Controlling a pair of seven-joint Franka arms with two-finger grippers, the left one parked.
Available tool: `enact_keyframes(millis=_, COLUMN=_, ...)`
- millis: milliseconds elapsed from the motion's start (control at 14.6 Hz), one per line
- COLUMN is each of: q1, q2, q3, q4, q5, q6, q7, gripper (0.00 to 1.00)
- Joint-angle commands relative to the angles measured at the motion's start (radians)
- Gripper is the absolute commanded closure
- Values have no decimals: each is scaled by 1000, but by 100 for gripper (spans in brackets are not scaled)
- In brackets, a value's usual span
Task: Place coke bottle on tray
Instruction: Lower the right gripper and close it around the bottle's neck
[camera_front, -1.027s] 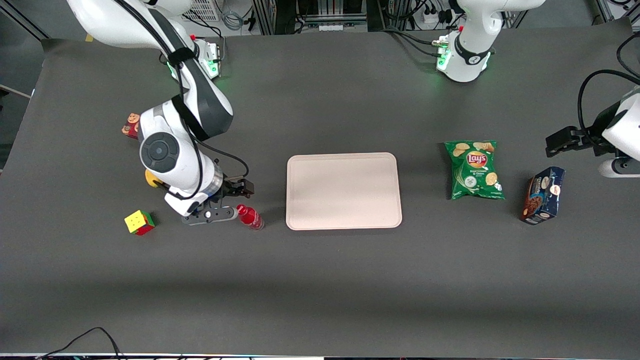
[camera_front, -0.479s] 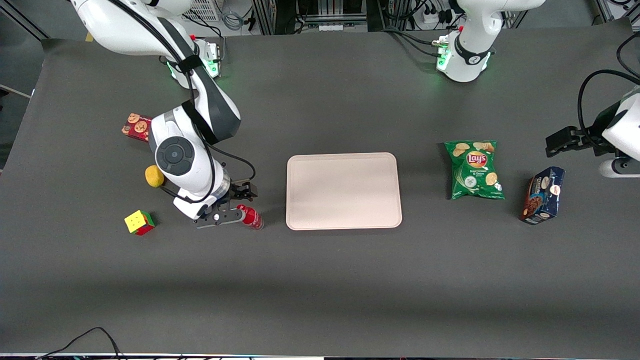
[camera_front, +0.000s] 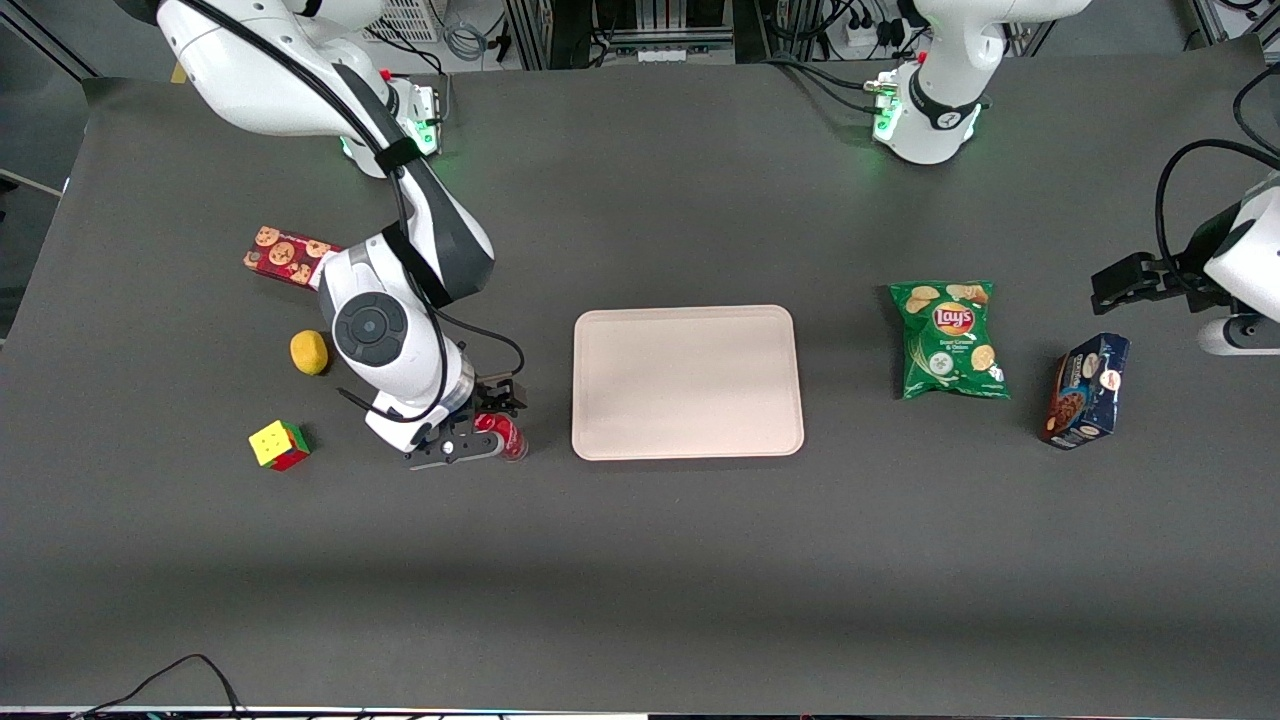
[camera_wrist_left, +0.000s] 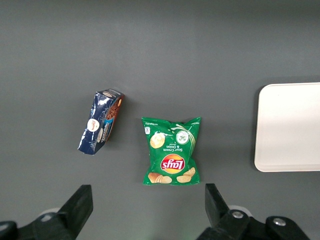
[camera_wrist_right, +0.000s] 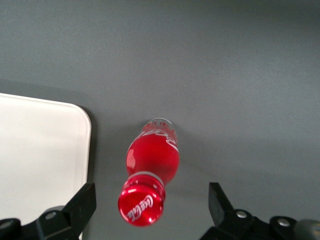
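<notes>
The coke bottle (camera_front: 503, 436) needs to go on the tray (camera_front: 688, 381). I will first grab the bottle by its neck, just below the red cap, with my right gripper next.
The coke bottle (camera_front: 503, 436) stands upright on the dark table, beside the tray's near corner at the working arm's end. In the right wrist view I see its red cap (camera_wrist_right: 141, 205) and red label from above. My right gripper (camera_front: 488, 430) (camera_wrist_right: 150, 202) is directly over the bottle, open, with a finger on each side of the cap and clear gaps between. The pale pink-beige tray (camera_front: 688, 381) lies flat mid-table with nothing on it; its rounded corner shows in the right wrist view (camera_wrist_right: 45, 155) and its edge in the left wrist view (camera_wrist_left: 290, 127).
Near the working arm lie a colour cube (camera_front: 278, 445), a yellow ball (camera_front: 309, 352) and a red cookie box (camera_front: 286, 256). Toward the parked arm's end lie a green Lay's chip bag (camera_front: 949, 339) and a dark blue snack box (camera_front: 1086, 390).
My right gripper has moved toward the tray's side and slightly nearer the front camera, from beside the bottle to directly over its cap. The bottle has not moved.
</notes>
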Motion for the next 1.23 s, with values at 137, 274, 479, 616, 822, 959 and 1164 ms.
enact_keyframes(millis=137, q1=4, q2=30, q3=3, q4=27, q5=-14, q6=12, q7=12, gripper=0)
enact_keyframes(millis=274, q1=4, q2=30, q3=6, q4=24, q5=-14, q6=10, q7=12, gripper=2)
enact_keyframes(millis=479, q1=4, q2=30, q3=15, q4=26, q5=-14, q6=10, q7=14, gripper=23)
enact_keyframes(millis=616, q1=4, q2=30, q3=15, q4=27, q5=-14, q6=9, q7=-2, gripper=44)
enact_keyframes(millis=822, q1=2, q2=30, q3=21, q4=29, q5=-11, q6=7, q7=-2, gripper=100)
enact_keyframes(millis=959, q1=1, q2=30, q3=23, q4=36, q5=-13, q6=6, q7=-6, gripper=100)
enact_keyframes(millis=1164, q1=-4, q2=30, q3=24, q4=99, q5=-2, q6=-63, q7=-60, gripper=100)
